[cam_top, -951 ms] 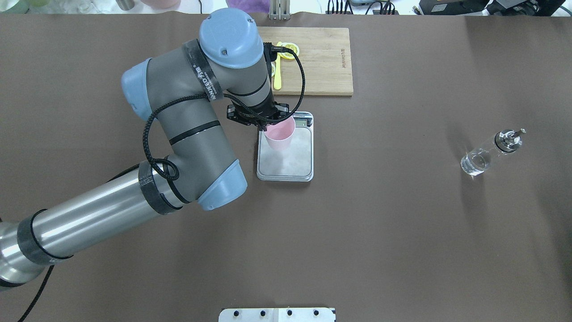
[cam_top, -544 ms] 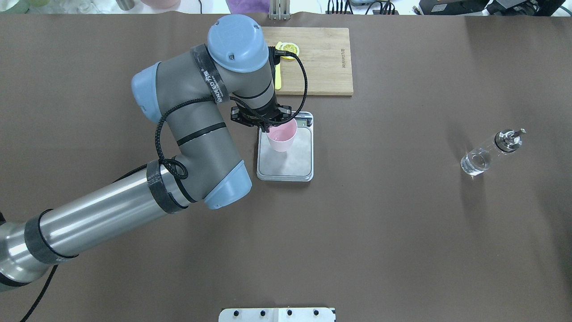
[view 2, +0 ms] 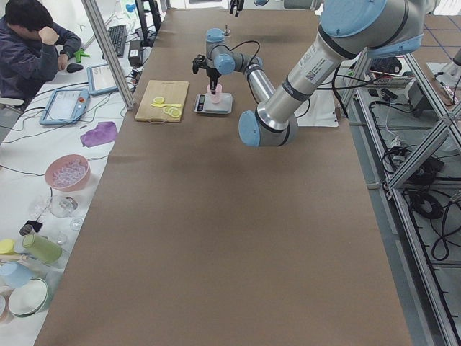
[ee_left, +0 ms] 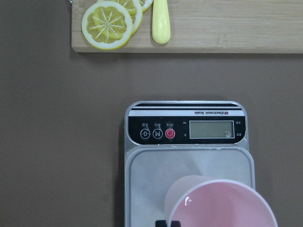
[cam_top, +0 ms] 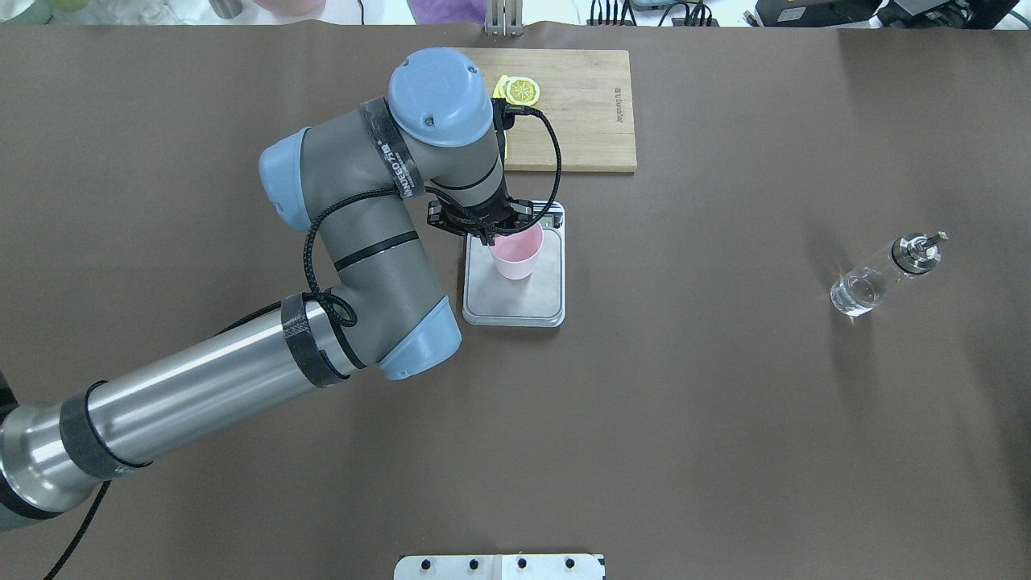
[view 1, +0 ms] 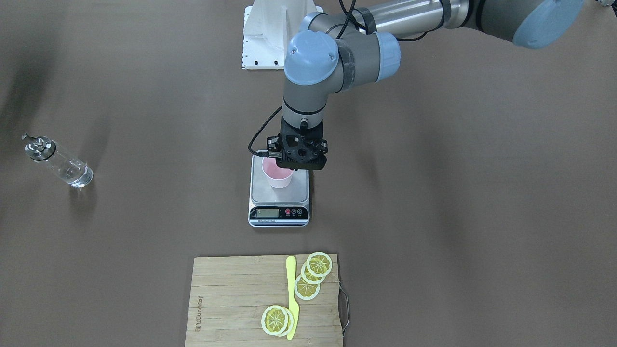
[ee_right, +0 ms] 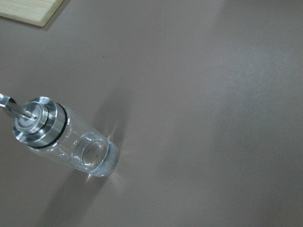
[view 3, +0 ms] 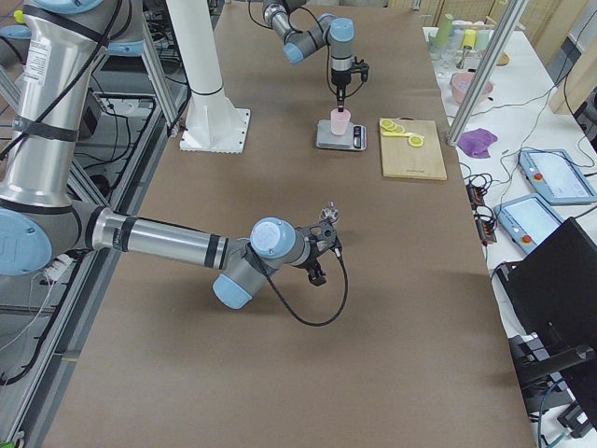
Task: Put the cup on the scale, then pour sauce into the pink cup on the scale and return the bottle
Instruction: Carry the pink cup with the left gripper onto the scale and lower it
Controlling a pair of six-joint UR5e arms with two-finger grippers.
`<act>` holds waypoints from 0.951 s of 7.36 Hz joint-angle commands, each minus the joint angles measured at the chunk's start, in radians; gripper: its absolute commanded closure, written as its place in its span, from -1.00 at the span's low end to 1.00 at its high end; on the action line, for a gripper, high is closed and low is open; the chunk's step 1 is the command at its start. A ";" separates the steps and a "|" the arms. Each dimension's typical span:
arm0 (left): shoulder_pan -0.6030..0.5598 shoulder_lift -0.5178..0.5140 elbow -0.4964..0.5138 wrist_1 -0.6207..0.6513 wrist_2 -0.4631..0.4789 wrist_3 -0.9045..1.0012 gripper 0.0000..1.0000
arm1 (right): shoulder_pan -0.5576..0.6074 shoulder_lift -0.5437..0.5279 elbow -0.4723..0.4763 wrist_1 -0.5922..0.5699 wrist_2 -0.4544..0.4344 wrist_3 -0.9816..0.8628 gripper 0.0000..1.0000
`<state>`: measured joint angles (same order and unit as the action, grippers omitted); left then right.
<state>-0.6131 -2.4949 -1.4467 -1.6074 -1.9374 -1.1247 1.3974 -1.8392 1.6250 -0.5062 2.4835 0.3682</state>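
Observation:
I need to open my left gripper now: the pink cup's base (view 1: 280,184) (ee_left: 182,186) is flat inside the edges of the steel platform, so the cup would stay upright.
My left gripper (cam_top: 491,239) is shut on the near-left rim of the pale pink cup (cam_top: 515,256), which stands upright over the steel platform of the scale (cam_top: 523,304). I cannot tell whether the cup's base touches the platform. From the front, the cup (view 1: 277,177) sits behind the scale's black display strip (view 1: 278,213). The left wrist view shows the cup's rim (ee_left: 220,205) over the scale (ee_left: 184,130). The clear glass bottle (cam_top: 882,278) with its silver spout cap stands far right. My right gripper (view 3: 319,266) hovers beside the bottle (ee_right: 66,142); whether it is open or shut I cannot tell.
A bamboo cutting board (cam_top: 580,113) with lemon slices (view 1: 313,274) and a yellow knife (view 1: 291,299) lies just beyond the scale. The robot's white base plate (cam_top: 499,566) is at the near table edge. A person (view 2: 32,50) sits by the table's far corner.
My left arm has carried the pink cup to the right and a little toward the robot, from the platform's left edge toward its middle. The bottle has not moved.

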 commanded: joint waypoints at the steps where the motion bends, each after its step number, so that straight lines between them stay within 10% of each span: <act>1: 0.004 0.001 0.000 0.000 0.000 0.000 1.00 | 0.000 0.000 0.000 0.000 0.000 0.000 -0.99; 3: 0.006 0.004 -0.001 -0.003 0.000 0.000 0.97 | 0.000 0.000 -0.001 0.000 0.000 0.000 -0.99; 4: 0.010 0.019 0.002 -0.044 0.006 0.002 -0.80 | 0.000 0.000 -0.001 0.000 0.000 0.000 -0.99; 7: 0.009 0.030 -0.032 -0.094 0.042 0.026 -0.95 | 0.000 0.002 -0.001 0.000 -0.002 0.000 -0.99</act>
<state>-0.6026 -2.4668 -1.4570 -1.6998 -1.8965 -1.1106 1.3974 -1.8382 1.6245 -0.5062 2.4822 0.3685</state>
